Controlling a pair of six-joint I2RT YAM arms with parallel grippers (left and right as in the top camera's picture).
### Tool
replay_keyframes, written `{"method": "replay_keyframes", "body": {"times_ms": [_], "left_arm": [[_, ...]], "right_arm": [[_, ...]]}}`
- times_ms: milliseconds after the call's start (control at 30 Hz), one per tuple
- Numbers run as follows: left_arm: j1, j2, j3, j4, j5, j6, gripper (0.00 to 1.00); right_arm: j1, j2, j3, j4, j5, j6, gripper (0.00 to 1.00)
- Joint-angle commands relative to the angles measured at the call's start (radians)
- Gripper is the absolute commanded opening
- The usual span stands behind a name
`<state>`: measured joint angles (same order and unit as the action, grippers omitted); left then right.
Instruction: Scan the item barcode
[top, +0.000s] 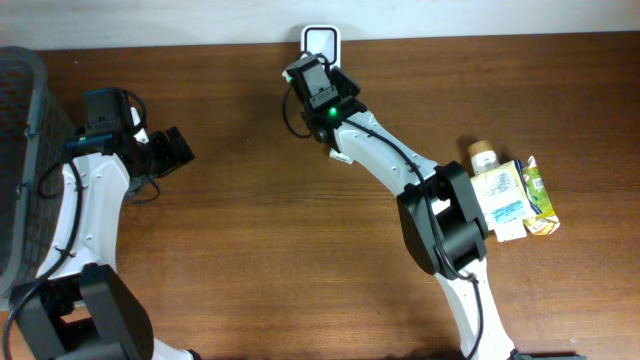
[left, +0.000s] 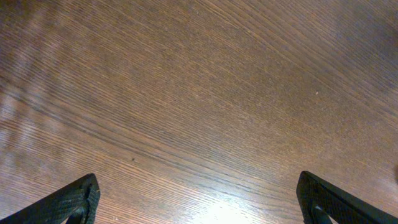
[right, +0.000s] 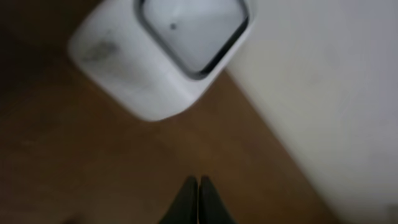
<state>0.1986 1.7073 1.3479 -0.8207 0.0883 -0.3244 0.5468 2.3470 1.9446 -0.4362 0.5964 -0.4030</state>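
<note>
If I lifted my right gripper now, it would come away empty, with no item following to the scanner (top: 320, 42) (right: 124, 68). Its fingertips are shut empty beside that window.
The white barcode scanner (top: 320, 42) stands at the table's back edge against the wall; in the right wrist view the scanner (right: 124, 68) shows its dark-rimmed window, blurred. My right gripper (top: 312, 68) hovers just in front of it, its gripper (right: 198, 182) shut with nothing between the tips. The items lie at the far right: a white-labelled bottle (top: 497, 192) with a tan cap and a green-yellow packet (top: 540, 196) beside it. My left gripper (top: 180, 148) is at the left, its gripper (left: 199, 202) open wide over bare wood.
A dark mesh basket (top: 20, 150) sits at the left edge of the brown wooden table (top: 260, 230). A pale wall (right: 323, 93) runs behind the scanner. The right arm's links (top: 440, 215) stretch across the table beside the items.
</note>
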Motion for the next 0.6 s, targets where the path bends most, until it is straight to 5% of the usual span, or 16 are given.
{"method": "replay_keyframes", "body": {"times_ms": [0, 100, 167, 200, 267, 400, 567], "left_arm": [[0.003, -0.014, 0.011, 0.0, -0.006, 0.007, 0.99], [0.003, -0.014, 0.011, 0.0, -0.006, 0.007, 0.99], [0.003, -0.014, 0.011, 0.0, -0.006, 0.007, 0.99], [0.003, -0.014, 0.011, 0.0, -0.006, 0.007, 0.99], [0.003, -0.014, 0.011, 0.0, -0.006, 0.007, 0.99], [0.003, -0.014, 0.011, 0.0, -0.006, 0.007, 0.99], [0.003, -0.014, 0.011, 0.0, -0.006, 0.007, 0.99]], "right_arm": [[0.02, -0.235, 0.01, -0.199, -0.199, 0.41, 0.09], [-0.058, -0.315, 0.005, -0.497, -0.422, 0.697, 0.04], [-0.185, -0.267, -0.072, -0.568, -0.778, 0.783, 0.06], [-0.216, -0.256, -0.108, -0.552, -0.86, 0.791, 0.17], [-0.283, -0.226, -0.261, -0.415, -1.062, 0.806, 0.23], [-0.29, -0.216, -0.437, -0.146, -1.086, 0.884, 0.43], [-0.29, -0.214, -0.539, 0.053, -0.991, 0.936, 0.43]]}}
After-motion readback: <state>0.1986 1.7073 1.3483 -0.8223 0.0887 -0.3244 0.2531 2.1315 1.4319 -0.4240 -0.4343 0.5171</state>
